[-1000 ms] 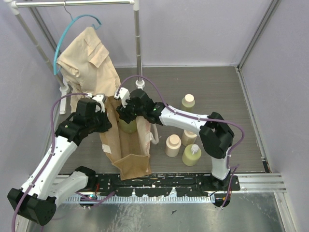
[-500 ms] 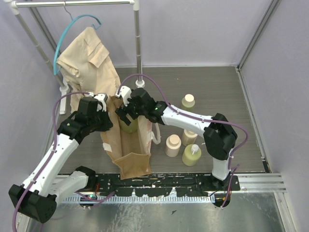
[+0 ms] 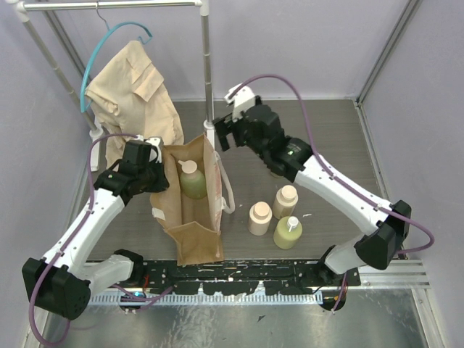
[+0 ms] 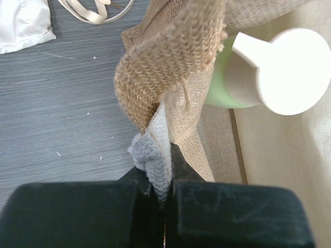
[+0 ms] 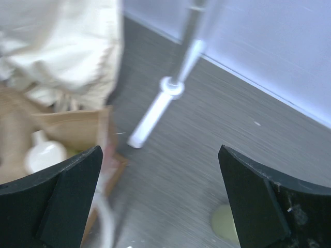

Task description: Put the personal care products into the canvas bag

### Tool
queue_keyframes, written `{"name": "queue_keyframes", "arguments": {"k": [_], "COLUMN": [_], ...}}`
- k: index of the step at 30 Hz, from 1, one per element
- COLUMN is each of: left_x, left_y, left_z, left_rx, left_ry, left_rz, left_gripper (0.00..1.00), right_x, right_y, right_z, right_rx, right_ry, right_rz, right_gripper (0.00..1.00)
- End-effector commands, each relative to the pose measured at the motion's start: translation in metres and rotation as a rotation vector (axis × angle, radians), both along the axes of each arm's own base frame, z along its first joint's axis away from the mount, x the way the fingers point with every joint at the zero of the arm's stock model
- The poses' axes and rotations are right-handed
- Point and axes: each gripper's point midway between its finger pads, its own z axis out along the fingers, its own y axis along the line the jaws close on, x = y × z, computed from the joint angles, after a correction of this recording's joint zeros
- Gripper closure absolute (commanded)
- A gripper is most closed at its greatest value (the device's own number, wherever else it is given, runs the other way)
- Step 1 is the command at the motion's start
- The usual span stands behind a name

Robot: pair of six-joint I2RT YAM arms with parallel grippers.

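Note:
My right gripper picks up the bottle by its rounded body (image 5: 224, 223) next, which leaves its base free, to stand the pale green bottle inside the canvas bag.
The canvas bag (image 3: 190, 217) stands open at the left of the table. One olive-green bottle (image 3: 193, 181) with a cream cap stands inside it. My left gripper (image 3: 150, 171) is shut on the bag's left rim; the left wrist view shows its jaws (image 4: 163, 170) pinching the woven edge (image 4: 176, 62), with the bottle (image 4: 279, 72) just beyond. My right gripper (image 3: 226, 130) hangs open and empty behind the bag; its wrist view (image 5: 160, 191) shows bare floor between the jaws. Two beige bottles (image 3: 259, 217) (image 3: 285, 201) and an olive one (image 3: 288, 232) stand right of the bag.
A clothes rack pole (image 3: 206, 72) with its white foot (image 5: 170, 88) rises just behind the bag. A beige shirt (image 3: 130, 80) on a teal hanger hangs at the back left. A pale round bottle top (image 5: 225, 228) shows under the right wrist. Walls close three sides.
The right gripper opened over the bag, left the olive bottle inside, then lifted out and swung back to the right. The left gripper kept its hold on the rim.

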Motion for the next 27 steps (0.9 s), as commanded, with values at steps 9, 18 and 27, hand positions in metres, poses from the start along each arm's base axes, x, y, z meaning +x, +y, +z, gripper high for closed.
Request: {"name": "queue_keyframes", "arguments": {"k": [9, 18, 27], "left_x": [0.016, 0.011, 0.007], "left_y": [0.005, 0.005, 0.004], "left_z": [0.016, 0.012, 0.009], "left_rx": [0.019, 0.011, 0.005], "left_ry": [-0.047, -0.036, -0.023], "left_rz": [-0.004, -0.005, -0.009], "left_gripper": [1.00, 1.00, 1.00], "right_x": [0.055, 0.064, 0.082], "right_y": [-0.161, -0.174, -0.187], "right_z": [-0.082, -0.118, -0.151], "right_rx": [-0.101, -0.164, -0.198], "right_ry": [0.315, 0.442, 0.558], "right_rz": [-0.485, -0.506, -0.463], "right_gripper": [0.00, 0.00, 0.00]}}
